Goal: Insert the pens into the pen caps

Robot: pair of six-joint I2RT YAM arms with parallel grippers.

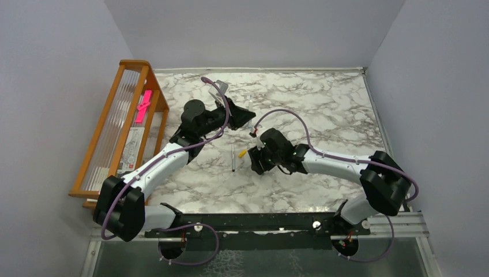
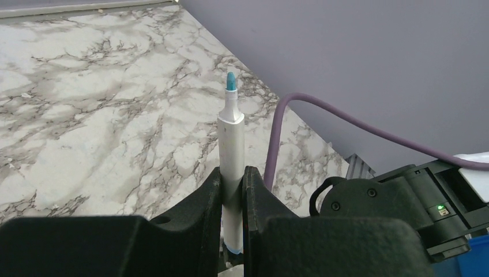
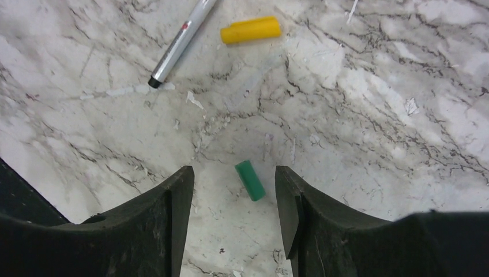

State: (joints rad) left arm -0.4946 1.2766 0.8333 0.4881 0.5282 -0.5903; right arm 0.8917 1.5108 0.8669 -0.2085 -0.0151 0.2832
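I should grab the green pen cap [image 3: 250,180] across its long sides with my right gripper next and keep its ends free. Then the pen can be inserted.
My left gripper [image 2: 232,173] is shut on a white-grey pen [image 2: 231,144] with a bare teal tip, held clear of the marble table [image 2: 86,104]; it sits mid-table in the top view [image 1: 239,118]. My right gripper [image 3: 233,184] is open, its jaws on either side of a small green pen cap [image 3: 250,180] lying flat on the table. An orange-yellow cap [image 3: 251,29] and a silver-grey pen [image 3: 180,43] with a dark end lie beyond it. In the top view the pen [image 1: 233,158] and the orange cap [image 1: 243,153] lie left of the right gripper [image 1: 254,161].
A wooden rack [image 1: 124,124] with clear panels and a bright pink strip [image 1: 143,107] stands at the table's left edge. Grey walls close in the back and sides. A purple cable [image 2: 346,118] runs beside the left gripper.
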